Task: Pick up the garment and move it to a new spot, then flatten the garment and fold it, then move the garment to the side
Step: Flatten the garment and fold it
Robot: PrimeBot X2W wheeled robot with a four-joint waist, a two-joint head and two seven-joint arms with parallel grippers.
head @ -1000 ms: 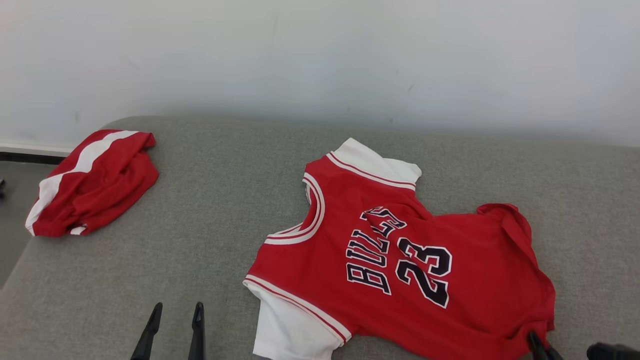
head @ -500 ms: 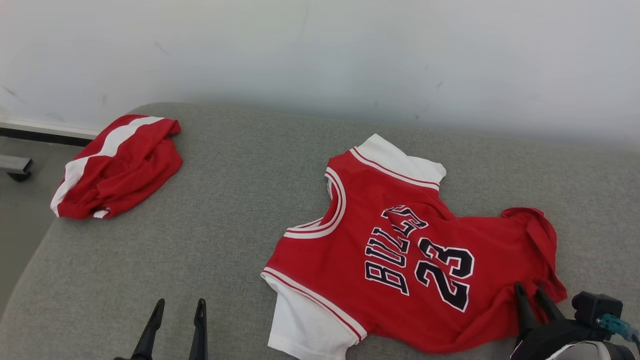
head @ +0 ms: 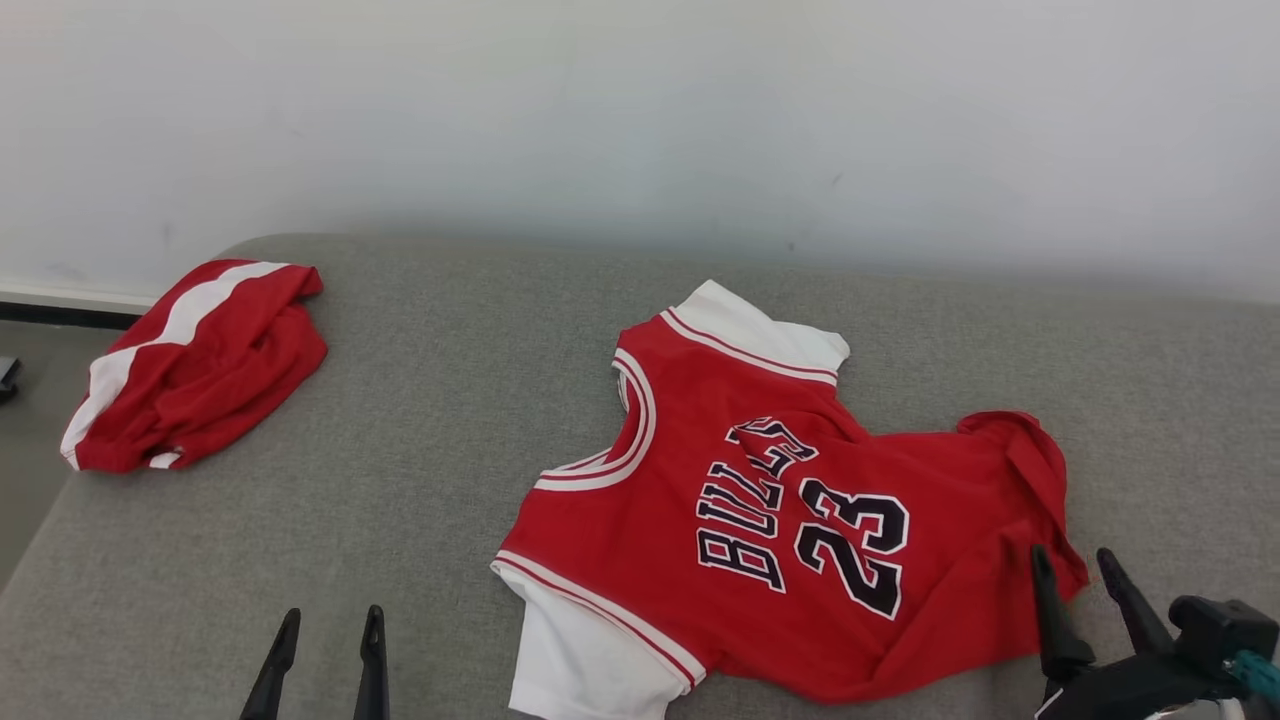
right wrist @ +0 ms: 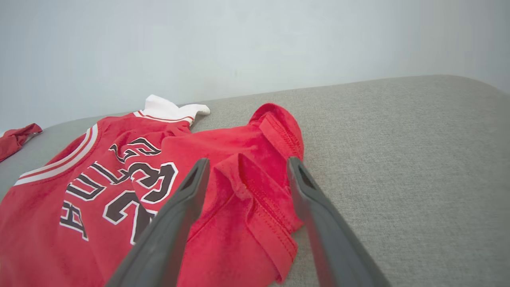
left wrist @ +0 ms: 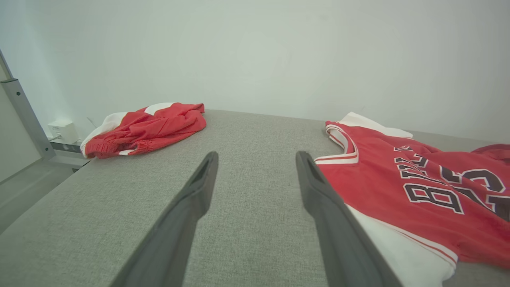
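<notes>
The folded red hem is bunched up in a raised fold while the jersey's front lies flat. My right gripper needs to grab that hem next.
A red jersey [head: 790, 510] with white sleeves and "BULLS 23" in black lies crumpled on the grey cushion [head: 450, 420], its hem bunched at the right. My right gripper [head: 1072, 563] stands open at that hem corner, one finger over the red cloth, the other over grey fabric. In the right wrist view the folded hem [right wrist: 255, 191] lies between the open fingers of the right gripper [right wrist: 247, 165]. My left gripper [head: 330, 625] is open near the front edge, left of the jersey's white sleeve [left wrist: 402, 255]. The left gripper [left wrist: 257, 157] holds nothing.
A second red and white garment [head: 190, 365] lies bunched at the cushion's far left corner, also seen as the red heap [left wrist: 147, 127]. A pale wall [head: 640, 120] rises behind. The floor [head: 30, 440] drops off beyond the left edge.
The head camera has shifted between frames. My right gripper has come up from the bottom edge to the jersey's right hem corner and stands open there. The left gripper has barely moved.
</notes>
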